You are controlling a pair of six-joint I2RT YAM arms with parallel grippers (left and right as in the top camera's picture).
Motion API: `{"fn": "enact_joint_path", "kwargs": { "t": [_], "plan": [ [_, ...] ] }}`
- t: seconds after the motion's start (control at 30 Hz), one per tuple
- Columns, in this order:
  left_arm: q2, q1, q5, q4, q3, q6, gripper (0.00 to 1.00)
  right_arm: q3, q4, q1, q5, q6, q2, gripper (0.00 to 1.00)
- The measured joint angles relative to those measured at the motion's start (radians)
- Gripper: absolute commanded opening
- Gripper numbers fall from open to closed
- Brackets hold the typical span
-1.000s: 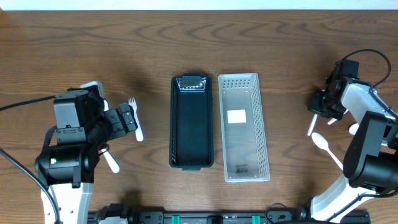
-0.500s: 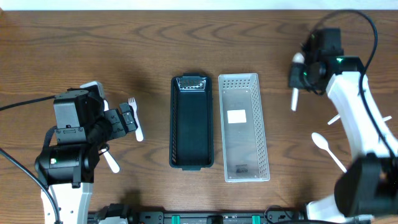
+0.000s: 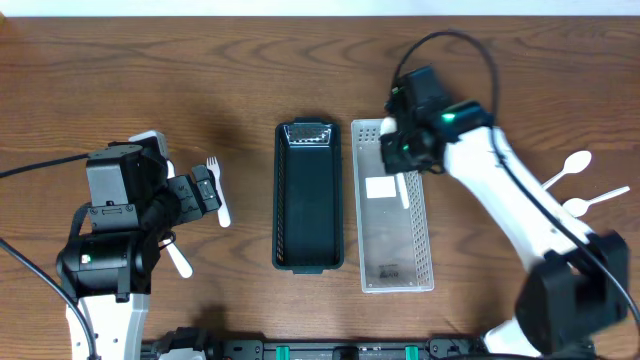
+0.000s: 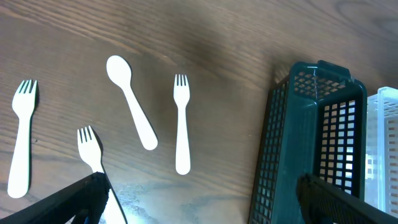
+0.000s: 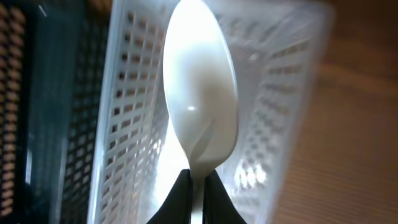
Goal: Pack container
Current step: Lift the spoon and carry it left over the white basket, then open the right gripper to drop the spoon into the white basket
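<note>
The bowl's tip [image 3: 388, 122] overlaps the far side of the white container. My right gripper should move the spoon's bowl over the container's bottom before it releases the spoon.
My right gripper [image 5: 198, 186] is shut on the handle of a white plastic spoon [image 5: 199, 99]. The spoon's bowl points away from the wrist over the white perforated container [image 5: 273, 93]. From overhead, the right gripper [image 3: 403, 158] hovers over the far end of the white container [image 3: 425, 240]. The dark green container [image 3: 308, 200] lies beside it on the left. Left of the containers, my left gripper [image 4: 202, 196] stands open and empty above the table. A white fork [image 3: 216, 190] lies close beside it.
Beneath the left gripper lie forks [image 4: 181, 121] [image 4: 23, 137] and a spoon [image 4: 130, 99]. Another spoon [image 3: 178, 258] lies by the left arm. Two white spoons [image 3: 568, 168] [image 3: 590, 203] lie at the right. The dark basket's wall [image 4: 292, 143] is just right of the left gripper.
The right arm has swung from the table's right side leftward to above the white container, carrying the spoon. The left arm has not moved.
</note>
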Motion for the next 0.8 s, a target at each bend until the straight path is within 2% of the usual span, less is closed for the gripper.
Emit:
{"fn": "enact_joint_path", "kwargs": {
  "t": [0.1, 0.23, 0.3, 0.53, 0.6, 0.8],
  "plan": [
    [0.0, 0.0, 0.0, 0.0, 0.0, 0.0, 0.98, -0.006, 0.0, 0.03, -0.002, 0.006, 0.071, 0.04],
    [0.0, 0.0, 0.0, 0.0, 0.0, 0.0, 0.98, -0.018, 0.003, 0.052, -0.002, 0.014, 0.135, 0.34],
    [0.0, 0.0, 0.0, 0.0, 0.0, 0.0, 0.98, -0.02, 0.007, 0.055, 0.002, 0.019, 0.137, 0.38],
    [0.0, 0.0, 0.0, 0.0, 0.0, 0.0, 0.98, 0.013, -0.064, 0.051, 0.071, 0.018, 0.098, 0.34],
    [0.0, 0.0, 0.0, 0.0, 0.0, 0.0, 0.98, 0.026, -0.088, 0.04, 0.106, 0.022, 0.041, 0.34],
    [0.0, 0.0, 0.0, 0.0, 0.0, 0.0, 0.98, 0.071, -0.199, -0.089, 0.195, 0.079, -0.211, 0.19]
  ]
}}
